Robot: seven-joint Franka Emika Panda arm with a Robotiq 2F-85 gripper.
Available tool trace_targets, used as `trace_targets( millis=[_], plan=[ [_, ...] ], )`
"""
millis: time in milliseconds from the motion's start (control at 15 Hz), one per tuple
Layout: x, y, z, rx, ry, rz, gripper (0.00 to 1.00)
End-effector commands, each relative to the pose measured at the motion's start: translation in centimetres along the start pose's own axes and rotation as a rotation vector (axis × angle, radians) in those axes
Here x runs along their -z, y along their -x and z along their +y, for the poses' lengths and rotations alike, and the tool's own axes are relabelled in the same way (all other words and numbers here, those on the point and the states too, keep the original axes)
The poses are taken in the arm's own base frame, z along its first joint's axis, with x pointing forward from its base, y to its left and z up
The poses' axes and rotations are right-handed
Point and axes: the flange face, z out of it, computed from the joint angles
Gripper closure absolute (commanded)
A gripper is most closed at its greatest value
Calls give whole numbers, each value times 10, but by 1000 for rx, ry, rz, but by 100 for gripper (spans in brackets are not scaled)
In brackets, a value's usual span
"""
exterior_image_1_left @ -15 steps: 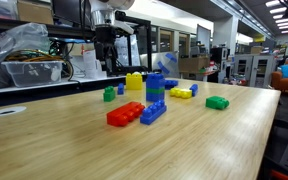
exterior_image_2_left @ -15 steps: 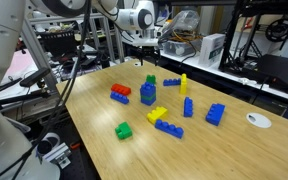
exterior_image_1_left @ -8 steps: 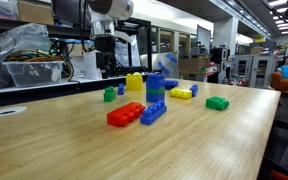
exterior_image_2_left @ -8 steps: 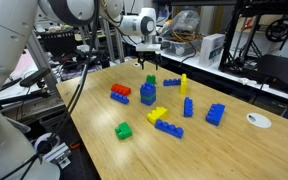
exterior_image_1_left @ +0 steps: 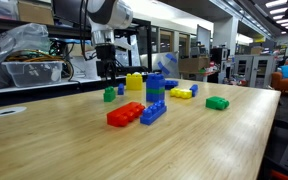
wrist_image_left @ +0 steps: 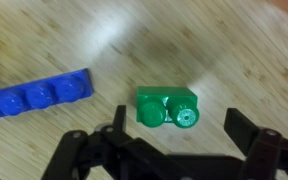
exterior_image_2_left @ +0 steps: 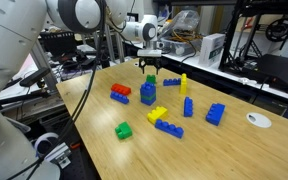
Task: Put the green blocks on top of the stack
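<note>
I need to lower my gripper before I close it on the small green block. An exterior view shows a gap between my fingers and the top of the block.
The small green block [wrist_image_left: 167, 108] lies on the table right under my gripper [wrist_image_left: 176, 145], between the open fingers but not touched. It also shows in both exterior views [exterior_image_1_left: 109, 95] [exterior_image_2_left: 150, 79]. The gripper [exterior_image_1_left: 106, 70] [exterior_image_2_left: 150, 67] hangs just above it, open and empty. The wider green block [exterior_image_1_left: 217, 102] [exterior_image_2_left: 124, 130] lies apart, far from the gripper. The stack [exterior_image_1_left: 155, 92] [exterior_image_2_left: 148, 94] of blue and green bricks stands upright near the table's middle, a short way from the small green block.
A chunky yellow block [exterior_image_1_left: 134, 82] [exterior_image_2_left: 183, 83] stands by the stack. Red and blue bricks [exterior_image_1_left: 136, 113] [exterior_image_2_left: 120, 94], a yellow piece [exterior_image_2_left: 165, 120] and loose blue bricks [exterior_image_2_left: 215, 113] lie around. A blue brick [wrist_image_left: 34, 97] lies beside the gripper. A white disc [exterior_image_2_left: 257, 120] sits near the edge.
The gripper has come down and shifted slightly to hang over the small green block. The blocks have not moved.
</note>
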Motion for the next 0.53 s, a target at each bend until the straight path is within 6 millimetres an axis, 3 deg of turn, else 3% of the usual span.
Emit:
trace_targets(
  millis=[0,467],
  plan=[
    [-9,-7,5,19,8,9,0],
    [-37,-16,-3,32,-12,14,0]
  ],
)
